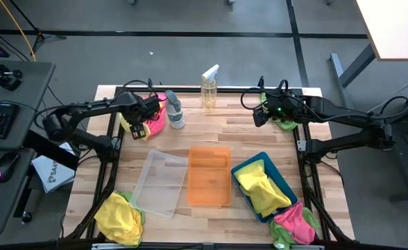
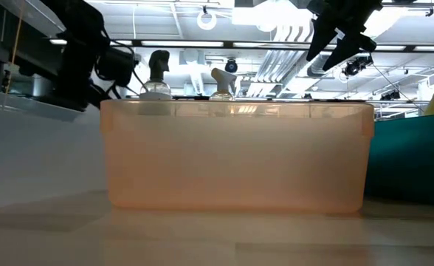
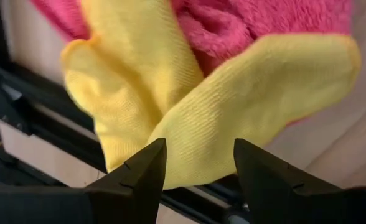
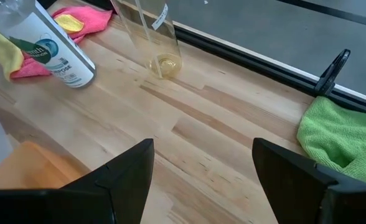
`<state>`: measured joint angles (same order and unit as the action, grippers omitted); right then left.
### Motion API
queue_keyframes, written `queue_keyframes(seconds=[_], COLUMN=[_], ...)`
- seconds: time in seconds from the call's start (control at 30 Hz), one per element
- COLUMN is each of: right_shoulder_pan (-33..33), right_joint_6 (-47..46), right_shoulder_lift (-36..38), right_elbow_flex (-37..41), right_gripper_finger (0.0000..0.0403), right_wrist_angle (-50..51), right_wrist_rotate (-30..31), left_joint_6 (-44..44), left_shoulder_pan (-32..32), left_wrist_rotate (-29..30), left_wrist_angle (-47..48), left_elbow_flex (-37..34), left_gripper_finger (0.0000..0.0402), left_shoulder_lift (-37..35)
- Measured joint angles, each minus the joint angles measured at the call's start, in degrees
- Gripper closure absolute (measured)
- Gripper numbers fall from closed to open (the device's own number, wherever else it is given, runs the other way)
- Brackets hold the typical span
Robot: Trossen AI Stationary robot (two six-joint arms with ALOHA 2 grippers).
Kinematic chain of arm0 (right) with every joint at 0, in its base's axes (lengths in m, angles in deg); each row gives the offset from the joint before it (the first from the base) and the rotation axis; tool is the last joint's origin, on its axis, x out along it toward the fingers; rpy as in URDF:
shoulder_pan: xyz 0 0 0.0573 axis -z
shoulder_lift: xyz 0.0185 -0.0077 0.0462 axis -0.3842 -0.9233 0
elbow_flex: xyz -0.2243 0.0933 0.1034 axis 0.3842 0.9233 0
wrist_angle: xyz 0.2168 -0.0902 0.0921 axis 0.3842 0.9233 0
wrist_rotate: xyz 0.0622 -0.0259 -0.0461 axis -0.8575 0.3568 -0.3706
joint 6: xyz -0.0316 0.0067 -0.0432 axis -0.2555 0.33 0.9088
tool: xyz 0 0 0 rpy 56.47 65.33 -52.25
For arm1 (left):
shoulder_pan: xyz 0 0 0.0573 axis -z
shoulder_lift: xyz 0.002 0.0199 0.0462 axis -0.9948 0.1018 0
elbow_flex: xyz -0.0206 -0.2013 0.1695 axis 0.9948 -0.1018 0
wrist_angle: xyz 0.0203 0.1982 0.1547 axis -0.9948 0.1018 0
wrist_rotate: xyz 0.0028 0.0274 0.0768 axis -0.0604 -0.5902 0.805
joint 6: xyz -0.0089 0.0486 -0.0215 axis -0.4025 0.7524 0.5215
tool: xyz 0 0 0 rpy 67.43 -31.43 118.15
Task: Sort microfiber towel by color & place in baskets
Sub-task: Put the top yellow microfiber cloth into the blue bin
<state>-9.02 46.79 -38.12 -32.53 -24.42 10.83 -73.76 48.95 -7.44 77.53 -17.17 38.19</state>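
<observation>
My left gripper takes hold of the yellow towel by its folded flap (image 3: 195,143) next, to sort the towel into its basket.
A yellow towel (image 1: 129,125) lies over a pink towel (image 1: 157,117) at the table's far left. My left gripper (image 1: 139,130) (image 3: 198,163) hangs open just above that yellow towel (image 3: 233,106), a fingertip on either side of a fold. My right gripper (image 1: 260,115) (image 4: 201,163) is open above bare wood at the far right, beside a green towel (image 4: 342,137) (image 1: 284,124). The clear basket (image 1: 159,182), orange basket (image 1: 209,175) (image 2: 235,155) and teal basket (image 1: 285,182) stand in a row near the front. A yellow towel (image 1: 261,186) lies in the teal one.
Two spray bottles (image 1: 174,111) (image 1: 209,89) stand at the far middle between the arms. A yellow towel heap (image 1: 117,217) lies at the near left corner, and a pink and green heap (image 1: 294,226) at the near right corner. A black frame rail (image 4: 258,59) runs along the far edge.
</observation>
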Motion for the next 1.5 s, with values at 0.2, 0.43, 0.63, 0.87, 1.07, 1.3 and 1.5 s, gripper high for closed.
queue_keyframes(seconds=[0.2,0.43,0.63,0.87,1.07,1.3,1.5], right_shoulder_pan=[0.0,0.0,0.0,0.0,0.0,0.0,0.0], right_joint_6=[0.0,0.0,0.0,0.0,2.2,6.7,12.3], right_shoulder_lift=[0.0,0.0,0.0,0.0,0.0,0.0,0.0], right_elbow_flex=[0.0,0.0,0.0,0.0,0.0,0.0,0.0], right_gripper_finger=[0.0135,0.0135,0.0135,0.0135,0.0135,0.0135,0.0135], right_wrist_angle=[0.0,0.0,0.0,-0.1,-3.1,-11.4,-20.1], right_wrist_rotate=[0.0,0.0,0.0,0.0,0.2,-2.4,-11.0], left_joint_6=[5.0,5.2,5.1,-1.9,-9.5,-20.3,-24.1], left_shoulder_pan=[-2.1,-3.5,-3.5,-3.1,-0.4,4.4,15.3], left_wrist_rotate=[-0.2,-1.2,0.2,-0.5,-3.8,-16.5,-22.5], left_wrist_angle=[-2.3,-2.1,-2.0,9.9,22.9,22.8,14.0], left_elbow_flex=[0.0,0.0,0.0,7.8,26.8,50.7,60.0], left_gripper_finger=[0.0224,0.0236,0.0371,0.0398,0.0401,0.0401,0.0401], left_shoulder_lift=[4.8,10.1,10.5,1.0,-8.9,-12.7,-8.6])
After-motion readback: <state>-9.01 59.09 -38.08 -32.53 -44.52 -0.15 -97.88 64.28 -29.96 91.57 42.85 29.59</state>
